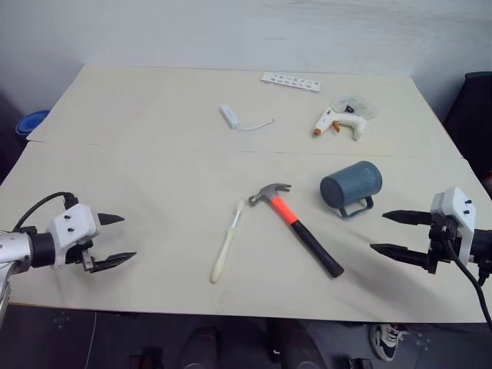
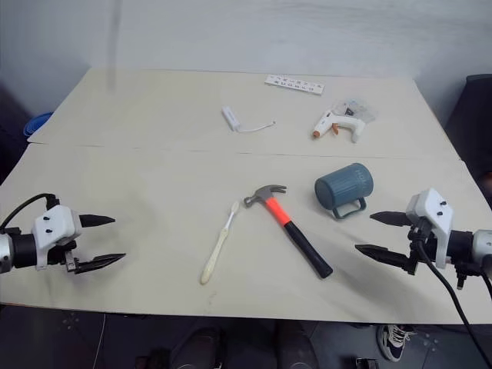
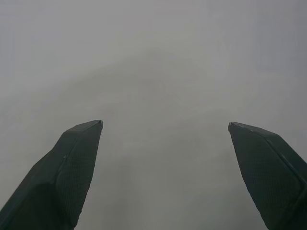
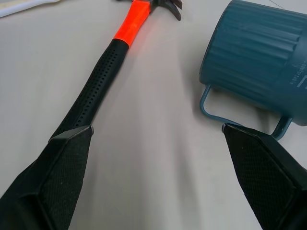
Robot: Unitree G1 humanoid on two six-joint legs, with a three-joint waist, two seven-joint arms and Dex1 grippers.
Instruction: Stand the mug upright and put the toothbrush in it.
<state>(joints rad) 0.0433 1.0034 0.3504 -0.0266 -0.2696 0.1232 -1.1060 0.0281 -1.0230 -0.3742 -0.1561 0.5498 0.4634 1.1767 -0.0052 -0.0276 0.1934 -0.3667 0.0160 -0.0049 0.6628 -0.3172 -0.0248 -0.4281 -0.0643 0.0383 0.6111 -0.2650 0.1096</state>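
The robot's right gripper next needs to hold the hammer and move it to the right side of the table before standing the mug upright, because the hammer lies between the mug and the toothbrush.
The blue-grey ribbed mug lies on its side right of the table's middle, its square handle resting on the table toward the front edge. The cream toothbrush lies flat left of the hammer, bristled head pointing away. My right gripper hovers open near the front right edge, a short way right of the mug, with nothing between its fingers. My left gripper stands open and empty at the front left, far from both objects.
An orange-and-black hammer lies between toothbrush and mug. Farther back are a small white stick with a thin cord, a white glue gun and a white strip. A blue bowl sits off the table's left edge.
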